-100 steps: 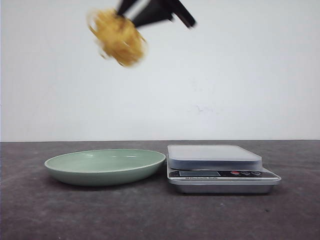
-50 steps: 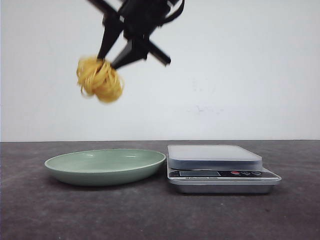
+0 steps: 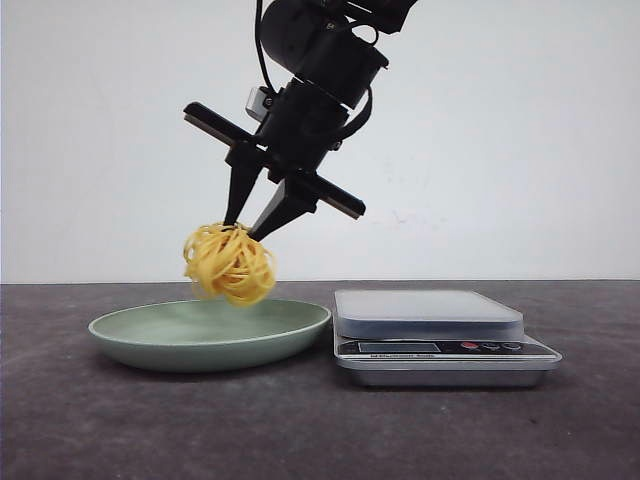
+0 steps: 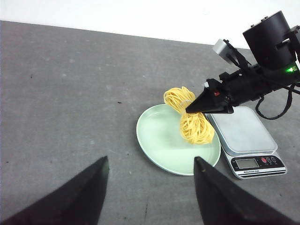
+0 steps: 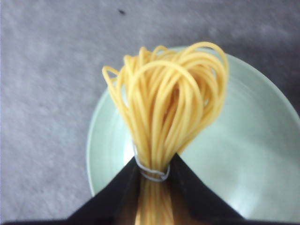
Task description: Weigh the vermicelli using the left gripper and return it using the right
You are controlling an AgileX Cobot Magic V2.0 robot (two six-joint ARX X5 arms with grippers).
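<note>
The vermicelli's lower strands are low over the plate's surface, inside the plate's rim, so my right gripper needs to let go of the vermicelli now.
My right gripper [image 3: 247, 232] is shut on the vermicelli [image 3: 230, 264], a round clump of yellow strands, and holds it just above the pale green plate [image 3: 160, 335]. In the right wrist view the black fingertips pinch the vermicelli [image 5: 166, 112] at its tied waist over the plate [image 5: 253, 154]. My left gripper [image 4: 150, 161] is open and empty, high above the table and back from the plate [image 4: 161, 140]. In that view I also see the vermicelli [image 4: 190, 119] and the right gripper [image 4: 190, 110]. The left gripper is out of the front view.
A silver kitchen scale [image 3: 430, 315] with a bare platform stands right of the plate, nearly touching its rim; it also shows in the left wrist view [image 4: 243, 133]. The dark grey tabletop [image 3: 320, 430] stretches around both. A white wall is behind.
My right gripper has come down from the top of the front view with the vermicelli, and now hangs it just above the plate.
</note>
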